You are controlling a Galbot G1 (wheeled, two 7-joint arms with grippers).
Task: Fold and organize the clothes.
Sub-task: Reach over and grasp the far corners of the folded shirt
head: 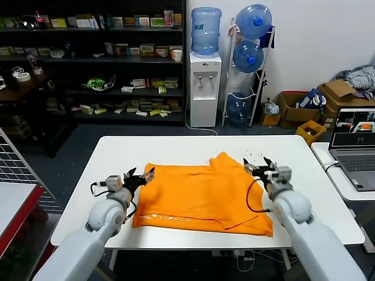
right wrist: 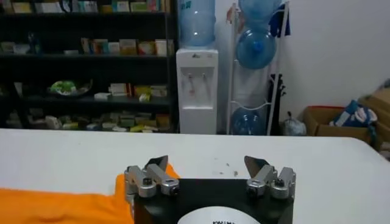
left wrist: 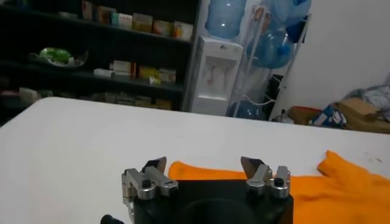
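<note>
The orange T-shirt [head: 202, 193] needs to be folded over on itself, so my right gripper needs to grab it next by the edge [head: 241, 168] beside its raised fold.
The orange T-shirt [head: 202, 193] lies flat on the white table [head: 176, 146], with a raised fold near its far right corner. My left gripper [head: 139, 174] is open and empty at the shirt's left far corner. My right gripper [head: 258, 164] is open and empty at the shirt's right far edge. In the left wrist view the left gripper [left wrist: 205, 164] stands open with the orange shirt [left wrist: 341, 182] beyond it. In the right wrist view the right gripper [right wrist: 206, 163] stands open, the shirt [right wrist: 61, 206] beside one finger.
A laptop [head: 354, 143] sits on a side table at right. A water dispenser [head: 205, 88], shelves [head: 94, 58] and cardboard boxes [head: 293, 108] stand behind the table. A wire rack [head: 14, 170] is at left.
</note>
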